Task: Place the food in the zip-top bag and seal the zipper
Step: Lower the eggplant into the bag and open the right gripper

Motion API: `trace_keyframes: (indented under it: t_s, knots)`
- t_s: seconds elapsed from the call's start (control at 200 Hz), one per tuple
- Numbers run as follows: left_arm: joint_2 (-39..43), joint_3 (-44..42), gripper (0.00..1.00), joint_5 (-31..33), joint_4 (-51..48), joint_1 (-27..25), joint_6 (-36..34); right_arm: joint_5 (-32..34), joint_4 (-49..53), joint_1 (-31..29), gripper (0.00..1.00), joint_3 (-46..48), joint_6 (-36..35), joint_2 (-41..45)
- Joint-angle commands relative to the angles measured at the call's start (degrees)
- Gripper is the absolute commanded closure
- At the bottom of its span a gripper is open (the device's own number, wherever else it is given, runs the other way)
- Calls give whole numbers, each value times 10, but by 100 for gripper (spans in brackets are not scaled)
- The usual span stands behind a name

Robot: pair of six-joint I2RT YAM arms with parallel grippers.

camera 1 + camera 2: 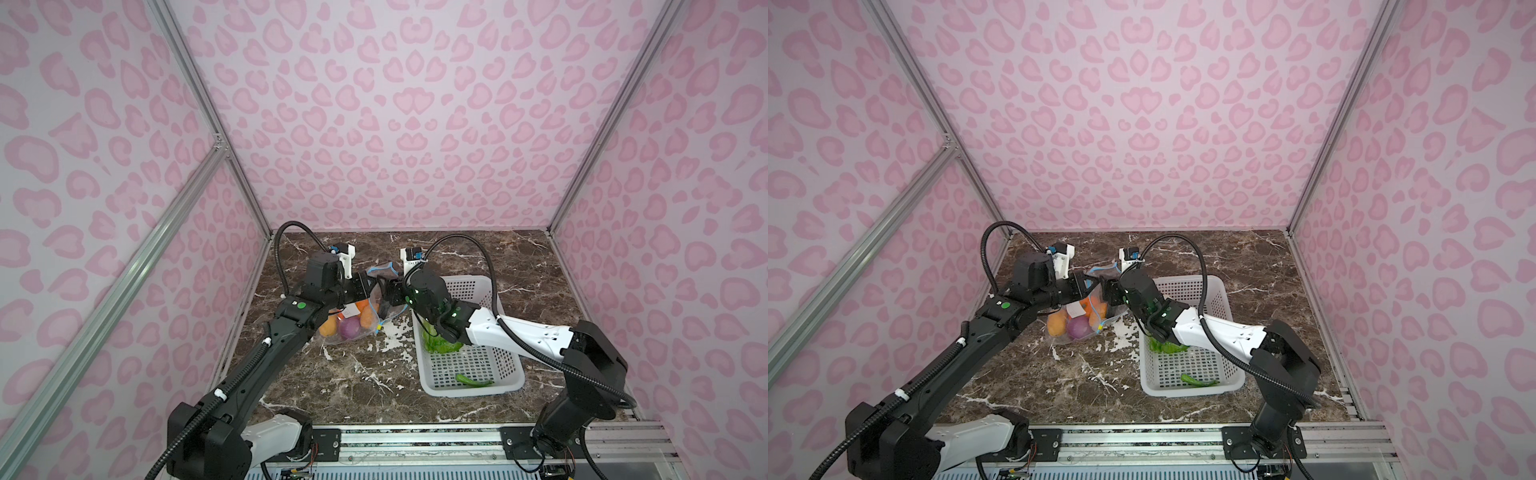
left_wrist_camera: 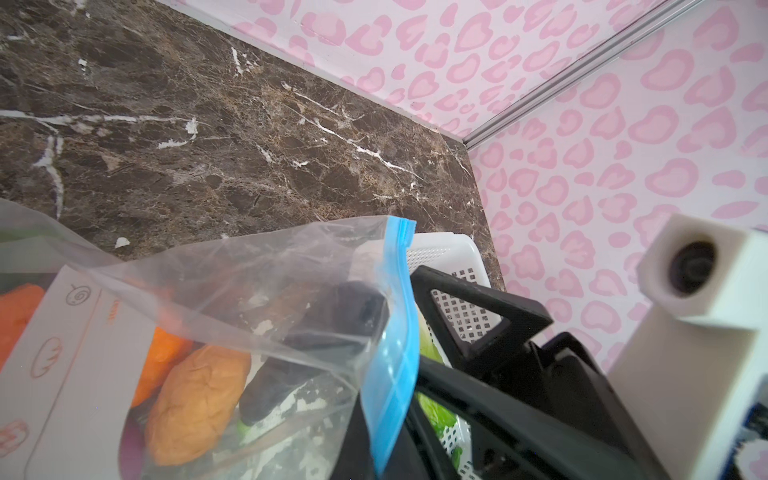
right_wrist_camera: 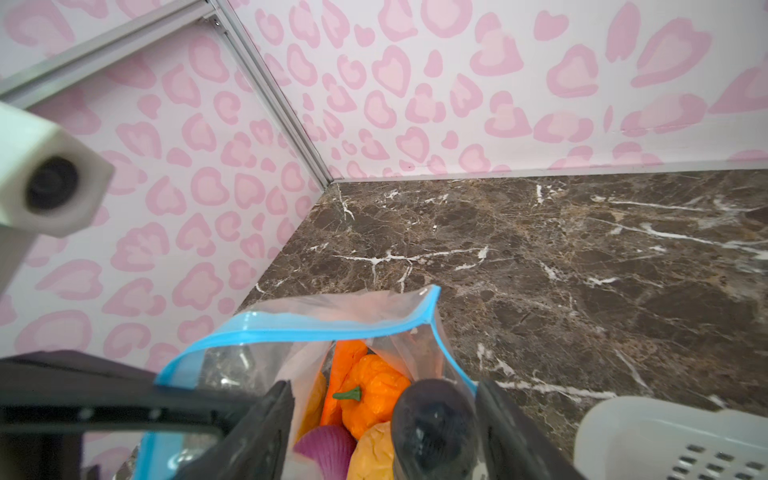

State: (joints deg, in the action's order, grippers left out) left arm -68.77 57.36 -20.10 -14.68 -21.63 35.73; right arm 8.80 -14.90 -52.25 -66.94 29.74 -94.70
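Note:
Next, my right gripper grabs the zip-top bag (image 1: 353, 328) by the blue zipper edge (image 1: 392, 266) opposite my left gripper, to lift the bag's opening open and settle food inside.
The clear zip-top bag (image 1: 353, 328) (image 1: 1075, 332) stands on the marble, and my left gripper (image 1: 371, 286) (image 2: 386, 451) is shut on its blue zipper (image 2: 395, 332) (image 3: 311, 326), holding the mouth up. Inside it lie a carrot (image 3: 345, 365), an orange round fruit (image 3: 374, 395), a purple onion (image 3: 324, 449) (image 1: 348, 328) and a potato (image 2: 199, 403). My right gripper (image 1: 383, 291) (image 3: 384, 399) is open at the bag's mouth. The dark eggplant (image 3: 432, 428) (image 2: 324, 332) is in the bag, let go, just beyond its fingertips. Other food, a cabbage (image 1: 440, 343) and a green piece (image 1: 473, 381), lies in the basket.
A white perforated basket (image 1: 511, 384) (image 1: 1229, 386) sits right of the bag, partly under my right arm. Pink patterned walls close in the table on three sides. Both wrist camera housings hang close together above the bag.

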Motion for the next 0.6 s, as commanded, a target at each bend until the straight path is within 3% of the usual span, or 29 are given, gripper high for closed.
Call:
trace_keyframes:
  t_s: [0.0, 0.27, 0.595]
  knots:
    - [4, 5, 98, 8, 11, 0, -6, -18, 22, 3, 29, 2, -13, 21]
    - [8, 5, 98, 18, 7, 1, -6, -26, 107, 24, 34, 30, -32, 93]
    - [6, 3, 98, 19, 9, 1, -5, -93, 171, 41, 57, 58, 0, 87]
